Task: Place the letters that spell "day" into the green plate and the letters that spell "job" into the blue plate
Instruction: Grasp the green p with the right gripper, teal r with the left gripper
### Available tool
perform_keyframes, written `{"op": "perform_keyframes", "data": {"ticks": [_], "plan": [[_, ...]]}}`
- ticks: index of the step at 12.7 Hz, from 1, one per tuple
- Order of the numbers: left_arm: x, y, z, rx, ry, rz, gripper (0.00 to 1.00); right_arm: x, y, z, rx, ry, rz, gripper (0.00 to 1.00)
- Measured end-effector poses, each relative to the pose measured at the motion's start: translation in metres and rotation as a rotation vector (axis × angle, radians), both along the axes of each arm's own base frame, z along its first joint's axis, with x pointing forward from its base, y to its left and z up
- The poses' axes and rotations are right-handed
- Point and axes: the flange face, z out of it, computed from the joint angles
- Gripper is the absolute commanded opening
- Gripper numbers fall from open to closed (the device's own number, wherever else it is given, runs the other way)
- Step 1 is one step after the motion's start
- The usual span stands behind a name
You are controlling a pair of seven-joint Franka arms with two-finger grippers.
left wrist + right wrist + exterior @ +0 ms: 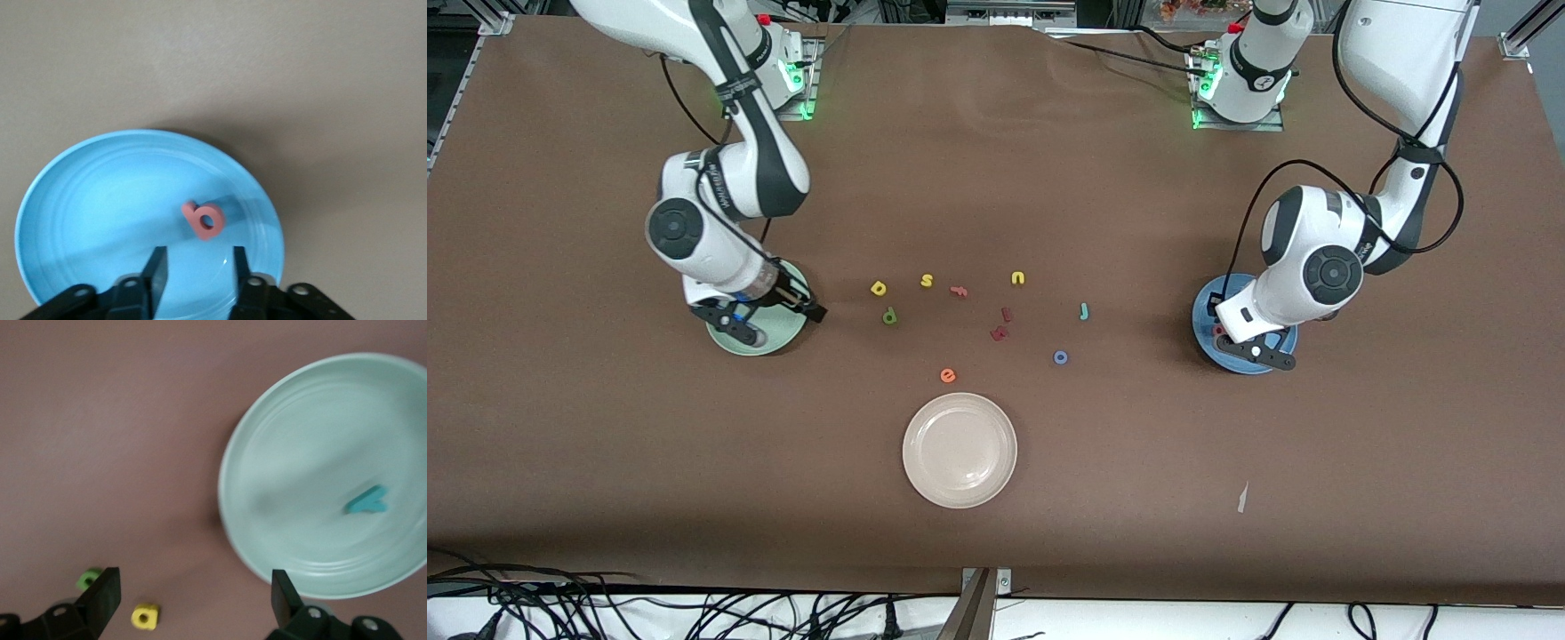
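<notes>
My right gripper grabs the green "d" by its rounded loop (890, 316) (88, 579) next, to spell "day" in the green plate.
My left gripper (199, 270) hangs open just above the blue plate (80, 200), nothing between its fingers. The pinkish-red "b" (203, 221) lies in that plate, just off the fingertips. The teal "j" (1084, 310) and the blue "o" (1060, 357) lie on the table mid-way. My right gripper (195, 597) stands open over the table at the green plate's (320, 433) rim. The teal "y" (367, 501) lies in that plate. The yellow "a" (145, 616) and green "d" (88, 578) lie on the table below the right gripper.
A cream plate (959, 450) sits nearer the front camera. Loose letters lie mid-table: a yellow "s" (927, 281), a yellow "u" (1018, 278), an orange "e" (948, 375) and dark red pieces (999, 333). A paper scrap (1242, 498) lies toward the left arm's end.
</notes>
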Motion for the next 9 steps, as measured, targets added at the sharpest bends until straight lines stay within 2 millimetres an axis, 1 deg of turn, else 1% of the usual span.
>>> {"op": "perform_keyframes", "data": {"ticks": [2, 3, 4, 5, 6, 7, 8, 9], "plan": [[0.003, -0.009, 0.012, 0.002, -0.023, 0.039, 1.00, -0.008, 0.050, -0.023, 0.000, 0.016, 0.153, 1.00], [0.004, -0.020, 0.017, 0.007, -0.037, 0.086, 1.00, -0.009, 0.071, -0.036, -0.004, 0.020, 0.209, 1.00], [0.004, -0.040, 0.022, 0.014, -0.050, 0.142, 1.00, -0.009, 0.087, -0.046, -0.007, 0.021, 0.249, 1.00], [0.002, -0.069, 0.025, 0.021, -0.063, 0.197, 1.00, -0.005, 0.100, -0.051, -0.007, 0.015, 0.275, 1.00], [-0.001, -0.101, 0.026, 0.027, -0.075, 0.242, 1.00, -0.001, 0.110, -0.053, -0.005, 0.005, 0.289, 0.99], [-0.004, -0.131, 0.023, 0.030, -0.083, 0.274, 1.00, 0.003, 0.115, -0.055, -0.004, 0.000, 0.295, 0.97], [-0.007, -0.158, 0.018, 0.033, -0.087, 0.291, 1.00, 0.004, 0.121, -0.059, -0.003, -0.006, 0.301, 0.84], [-0.009, -0.176, 0.012, 0.035, -0.089, 0.298, 1.00, 0.003, 0.127, -0.063, -0.002, -0.015, 0.310, 0.81]]}}
